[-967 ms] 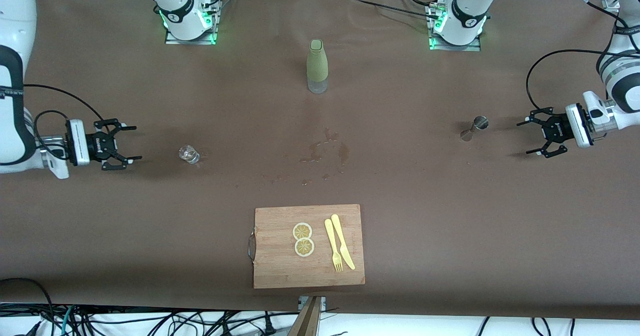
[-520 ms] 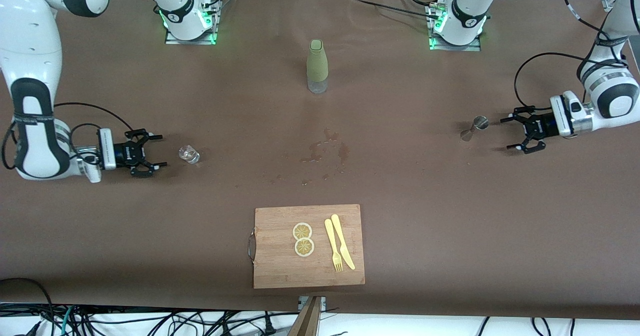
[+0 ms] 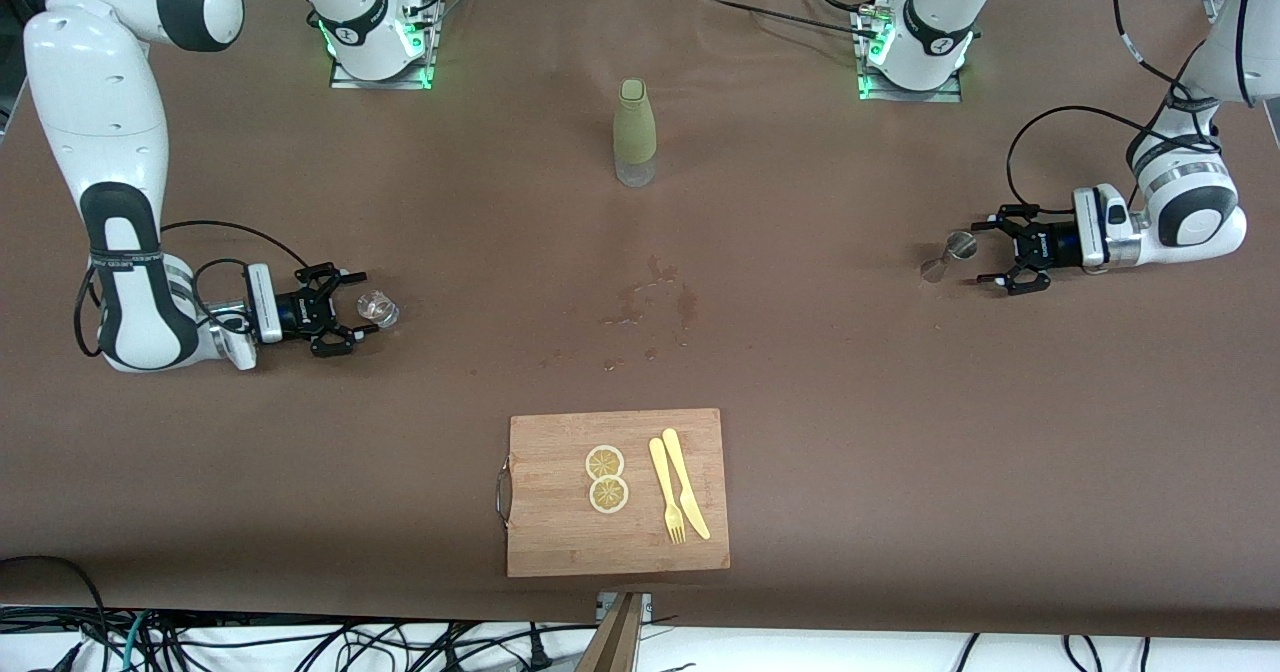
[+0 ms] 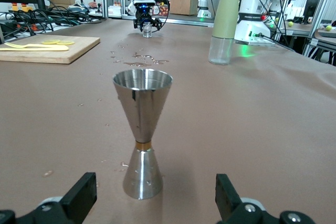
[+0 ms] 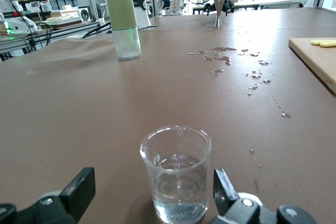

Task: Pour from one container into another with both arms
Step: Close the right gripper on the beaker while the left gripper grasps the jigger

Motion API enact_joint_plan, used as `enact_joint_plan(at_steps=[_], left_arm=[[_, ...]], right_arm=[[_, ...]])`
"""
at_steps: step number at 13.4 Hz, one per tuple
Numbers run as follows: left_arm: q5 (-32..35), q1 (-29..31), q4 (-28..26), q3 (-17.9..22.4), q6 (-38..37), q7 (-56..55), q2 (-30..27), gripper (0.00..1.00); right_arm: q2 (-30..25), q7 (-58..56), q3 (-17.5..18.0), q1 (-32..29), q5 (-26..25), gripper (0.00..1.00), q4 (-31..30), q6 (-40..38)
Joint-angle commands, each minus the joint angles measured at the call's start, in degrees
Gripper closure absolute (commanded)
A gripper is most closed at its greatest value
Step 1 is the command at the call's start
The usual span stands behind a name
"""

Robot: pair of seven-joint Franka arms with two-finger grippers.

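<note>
My right gripper moves toward the glass cup's middle and only then closes on the cup, since the fingers still stop short of it.
The clear glass cup [image 3: 380,308] stands toward the right arm's end of the table, about a third full of clear liquid [image 5: 177,182]. My right gripper [image 3: 364,303] lies low and level with it, open, one fingertip to each side of the glass without touching [image 5: 152,192]. The steel jigger [image 3: 948,257] stands upright toward the left arm's end. My left gripper [image 3: 982,252] is open just beside it, and the jigger's base [image 4: 142,179] sits a little ahead of the spread fingertips [image 4: 154,203].
The olive-green sleeved bottle [image 3: 634,132] stands mid-table near the bases. Water drops [image 3: 650,302] spot the brown cloth in the middle. A wooden cutting board [image 3: 540,542] with lemon slices, a yellow fork and a knife lies nearest the front camera.
Both arms have swung inward and low along the table. The right gripper has closed the gap to the glass, and the left to the jigger. Both stay open.
</note>
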Motion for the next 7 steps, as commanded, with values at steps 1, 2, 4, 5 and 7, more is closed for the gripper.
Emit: enact_joint_plan(at_steps=[1,2,4,5,7], left_arm=[[-1.8,-0.3,0.6,0.5,-1.9,14.6,2.3,0.00],[-2.1,-0.6,0.8,0.4,-2.1,15.8,2.7,0.00],[-3.5,-1.2,0.8,0.4,-3.0,17.9,3.7,0.00],[-3.9,-1.3,0.8,0.4,-3.1,19.1,3.9,0.00],[-4.8,-1.6,0.8,0.4,-3.7,20.4,3.9,0.00]], right_arm=[[1.0,-1.0,0.2,-0.4,1.6,0.00,0.9,0.0],[1.3,-1.0,1.0,-0.2,1.6,0.00,0.8,0.1],[1.9,-1.4,1.8,-0.1,2.8,0.00,0.9,0.6],[2.0,-1.8,1.9,0.2,2.9,0.00,0.9,0.6],[2.2,-1.9,1.9,0.5,2.9,0.02,0.9,0.5]])
